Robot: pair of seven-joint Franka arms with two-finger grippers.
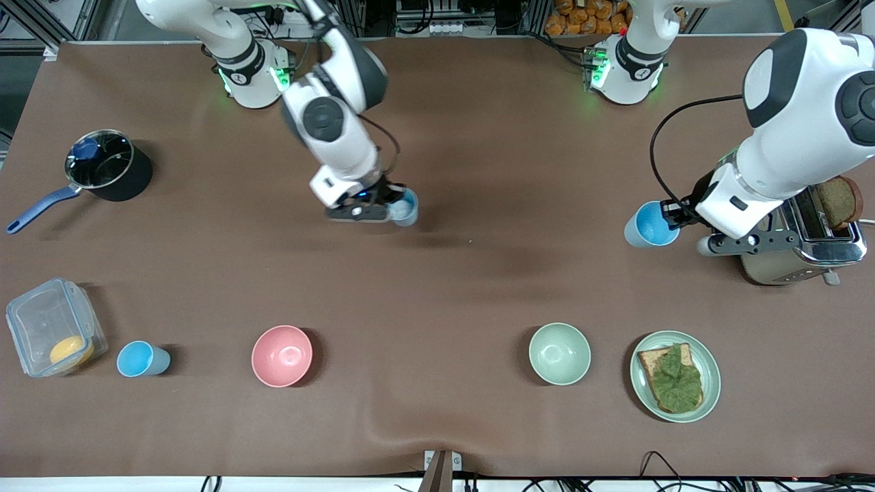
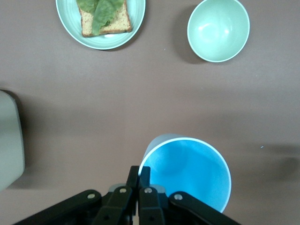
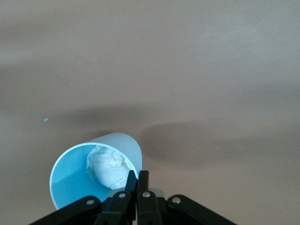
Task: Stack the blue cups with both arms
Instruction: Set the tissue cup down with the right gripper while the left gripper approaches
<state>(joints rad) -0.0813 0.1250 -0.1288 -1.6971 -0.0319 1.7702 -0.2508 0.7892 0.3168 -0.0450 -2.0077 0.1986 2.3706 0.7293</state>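
Note:
The cup's lower end (image 1: 402, 218) (image 3: 130, 141) hangs apart from its shadow, so it's too early for my right gripper to let go of the blue cup. I should first lower it about 5 cm and move it about 5 cm to my left, until the cup's base meets the table.
My right gripper (image 1: 392, 206) is shut on the rim of a blue cup (image 1: 407, 208) over the middle of the table. In the right wrist view the fingers (image 3: 131, 180) pinch this cup's (image 3: 75, 176) wall, and a crumpled white wad (image 3: 108, 168) lies inside. My left gripper (image 1: 677, 217) is shut on the rim of a brighter blue cup (image 1: 648, 225) beside the toaster. In the left wrist view its fingers (image 2: 145, 174) clamp that cup's (image 2: 187, 171) rim; the cup is empty. A third blue cup (image 1: 142, 359) stands alone near the front camera toward the right arm's end.
A toaster (image 1: 800, 242) with a bread slice stands under the left arm. A plate (image 1: 711, 383) with lettuce toast, a green bowl (image 1: 559, 353) and a pink bowl (image 1: 281, 355) line the near side. A clear box (image 1: 51, 335) and a pot (image 1: 102, 167) are at the right arm's end.

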